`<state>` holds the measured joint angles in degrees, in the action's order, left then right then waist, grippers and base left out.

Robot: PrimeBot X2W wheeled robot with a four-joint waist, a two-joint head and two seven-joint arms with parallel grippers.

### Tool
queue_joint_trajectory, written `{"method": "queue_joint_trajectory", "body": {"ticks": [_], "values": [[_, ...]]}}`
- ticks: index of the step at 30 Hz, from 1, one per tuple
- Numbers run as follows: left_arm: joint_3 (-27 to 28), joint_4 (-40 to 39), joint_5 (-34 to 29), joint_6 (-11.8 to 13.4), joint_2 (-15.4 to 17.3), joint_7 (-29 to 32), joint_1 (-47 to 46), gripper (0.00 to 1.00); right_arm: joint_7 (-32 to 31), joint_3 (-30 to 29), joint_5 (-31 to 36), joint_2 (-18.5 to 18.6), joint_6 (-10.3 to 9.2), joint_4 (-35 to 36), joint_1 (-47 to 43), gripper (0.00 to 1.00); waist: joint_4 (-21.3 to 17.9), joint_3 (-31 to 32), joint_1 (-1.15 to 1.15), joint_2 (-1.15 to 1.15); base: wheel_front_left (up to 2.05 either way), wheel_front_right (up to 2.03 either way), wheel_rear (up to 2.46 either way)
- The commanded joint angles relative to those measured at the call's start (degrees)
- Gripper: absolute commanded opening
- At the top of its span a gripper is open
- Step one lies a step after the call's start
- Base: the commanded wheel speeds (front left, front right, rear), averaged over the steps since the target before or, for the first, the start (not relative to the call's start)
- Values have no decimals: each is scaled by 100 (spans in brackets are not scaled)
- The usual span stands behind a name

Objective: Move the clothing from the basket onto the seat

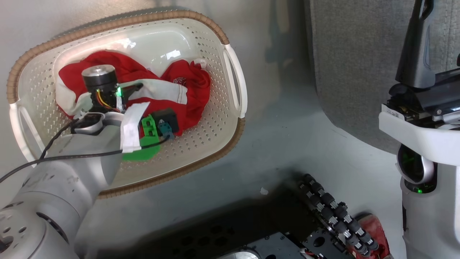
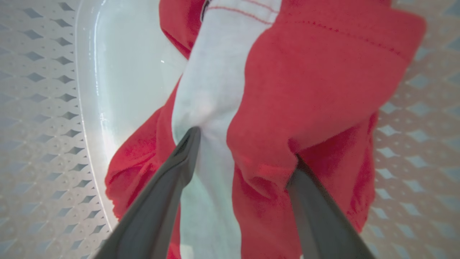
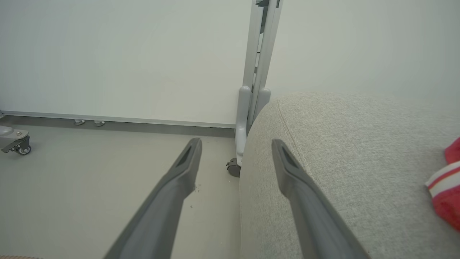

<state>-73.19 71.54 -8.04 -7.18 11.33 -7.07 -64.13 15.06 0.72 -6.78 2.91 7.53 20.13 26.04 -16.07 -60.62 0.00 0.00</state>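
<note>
Next, the left gripper pinches the clothing by that raised fold (image 2: 263,153), since it bulges up while the rest lies slack in the basket.
The cream basket (image 1: 219,118) stands on the floor at the left of the head view, with the red and white clothing (image 1: 179,86) bunched on its bottom. My left arm reaches down into it, and its wrist covers part of the heap. Seen from the left wrist, my left gripper (image 2: 244,147) is open, its fingertips pressed into the clothing (image 2: 316,90) with a fold bulging between them. The grey seat (image 1: 352,64) fills the upper right. My right gripper (image 3: 236,144) is open and holds nothing, level with the seat (image 3: 341,162) edge. A red and white garment (image 3: 445,187) lies on the seat.
My dark base with a black cable chain (image 1: 334,212) sits at the bottom of the head view. Grey floor (image 1: 287,144) separates basket and seat. A folded grey frame on castors (image 3: 251,100) stands against the white wall beyond the seat.
</note>
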Motion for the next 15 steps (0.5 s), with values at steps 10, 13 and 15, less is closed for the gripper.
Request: {"method": "queue_joint_trajectory", "body": {"ticks": [10, 13, 15], "values": [[274, 116, 408, 393, -95, -333, 5, 0, 18, 40, 28, -1, -8, -30, 58, 100, 73, 100, 0, 0, 0, 0, 0], [313, 134, 509, 486, -179, -456, 188, 0, 18, 64, -6, 1, -8, -70, 6, 100, 89, 338, 0, 0, 0, 0, 0], [327, 143, 579, 535, -244, -539, 302, 0, 18, 111, -47, 0, -8, -94, -41, 100, 104, 546, 0, 0, 0, 0, 0]]}}
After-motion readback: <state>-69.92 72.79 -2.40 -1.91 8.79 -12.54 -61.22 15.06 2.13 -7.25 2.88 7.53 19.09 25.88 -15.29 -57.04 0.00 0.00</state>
